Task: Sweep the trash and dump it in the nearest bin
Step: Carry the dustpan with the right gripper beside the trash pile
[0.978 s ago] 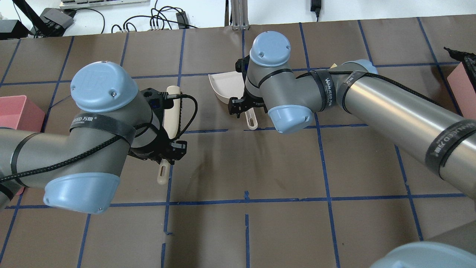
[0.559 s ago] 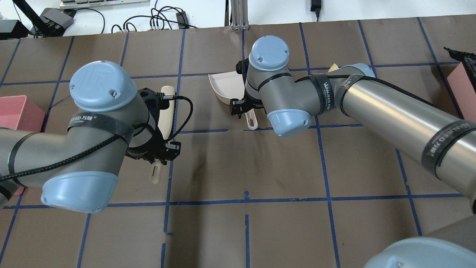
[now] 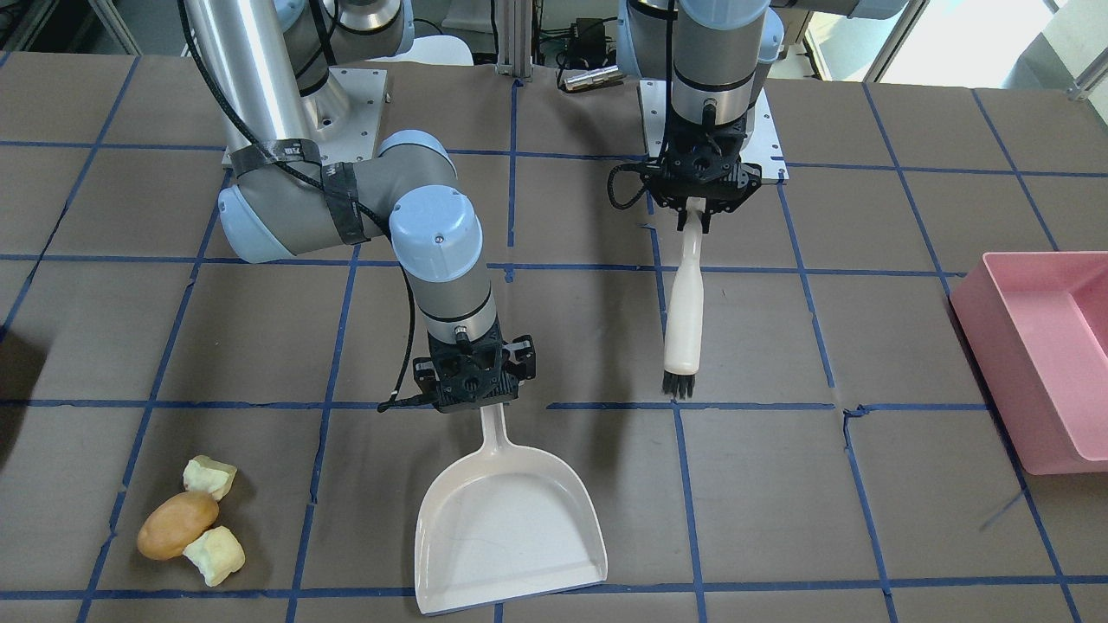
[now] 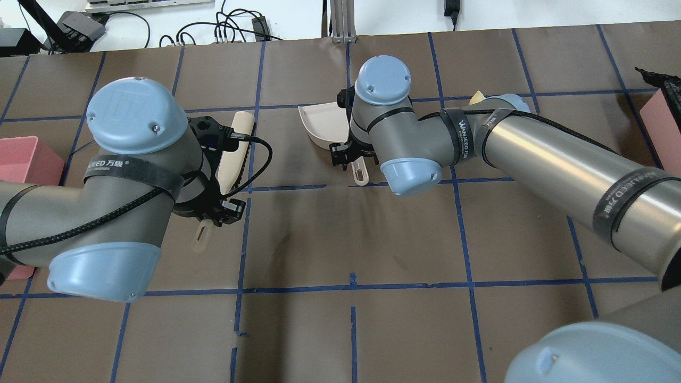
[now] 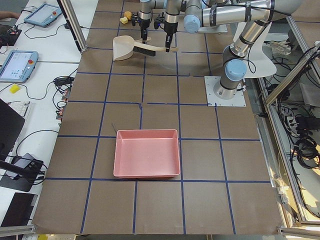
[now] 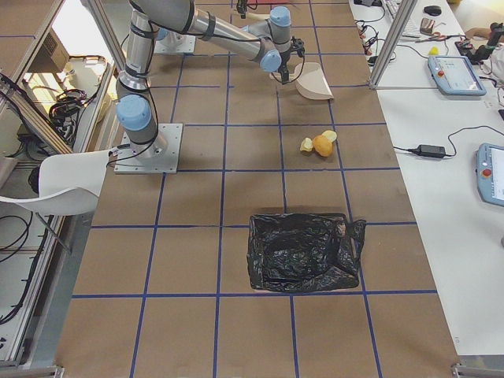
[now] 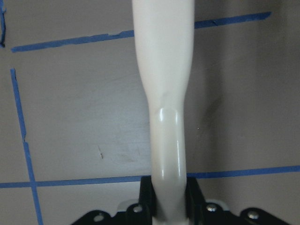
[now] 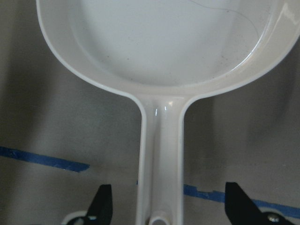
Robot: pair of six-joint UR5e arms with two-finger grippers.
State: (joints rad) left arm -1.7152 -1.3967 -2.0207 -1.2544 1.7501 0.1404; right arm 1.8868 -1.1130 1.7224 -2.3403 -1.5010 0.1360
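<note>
My right gripper grabs the white dustpan by its handle (image 3: 493, 426) next, to gather the swept trash (image 3: 187, 519) for the bin.
The trash is a tan oval lump (image 3: 177, 523) with two pale yellow-green chunks (image 3: 210, 477) beside it, lying on the table apart from both tools; it also shows in the exterior right view (image 6: 319, 144). My left gripper (image 3: 698, 206) is shut on the handle of a cream brush (image 3: 684, 311), seen close in the left wrist view (image 7: 164, 93). My right gripper (image 3: 474, 391) is open, its fingers (image 8: 101, 206) standing apart on either side of the handle of the white dustpan (image 3: 506, 528), which lies flat and empty.
A pink bin (image 3: 1039, 346) sits on the table on my left side, also in the exterior left view (image 5: 146, 152). A bin lined with a black bag (image 6: 303, 252) sits on my right side. Blue tape lines grid the brown table (image 4: 351, 234).
My left arm has swung to the left and the brush has moved and tilted with it. My right arm has shifted only slightly over the dustpan handle.
</note>
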